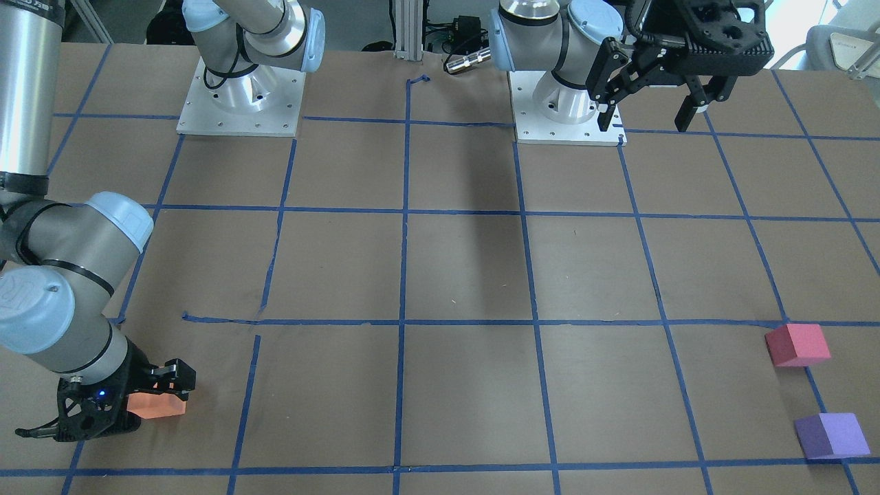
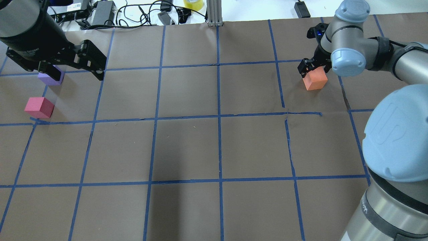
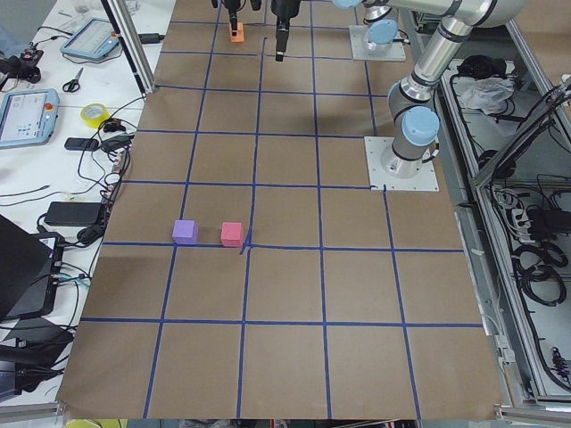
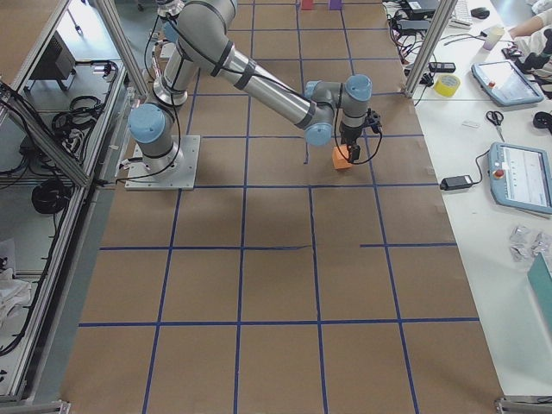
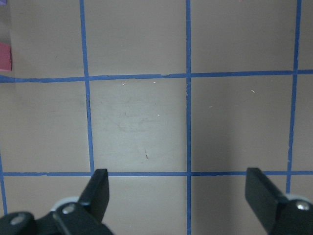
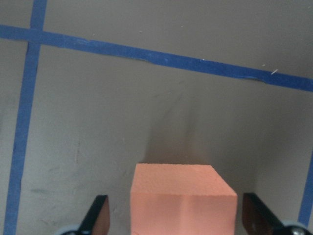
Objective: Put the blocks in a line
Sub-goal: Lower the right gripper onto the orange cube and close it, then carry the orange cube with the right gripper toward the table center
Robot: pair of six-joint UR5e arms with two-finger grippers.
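My right gripper grabs the orange block's opposite sides next, to carry the orange block [image 1: 159,405] toward the table center.
The orange block [image 1: 159,405] stands on the table at the robot's far right, also in the overhead view [image 2: 316,79] and the right wrist view [image 6: 183,198]. My right gripper [image 1: 141,405] is low over it and open, with a finger [image 6: 98,215] on each side and a gap between each finger and the block. The red-pink block [image 1: 797,344] and purple block [image 1: 832,435] sit apart on the far left. My left gripper [image 1: 646,103] is open and empty, held high. In the overhead view it partly covers the purple block [image 2: 50,78].
The brown table [image 2: 214,150] carries a grid of blue tape. Both arm bases [image 1: 240,96] stand at the robot's edge. Cables, tape rolls and tablets lie on the white bench [image 3: 53,107] beyond the far edge. Metal frame posts [image 2: 214,13] stand there.
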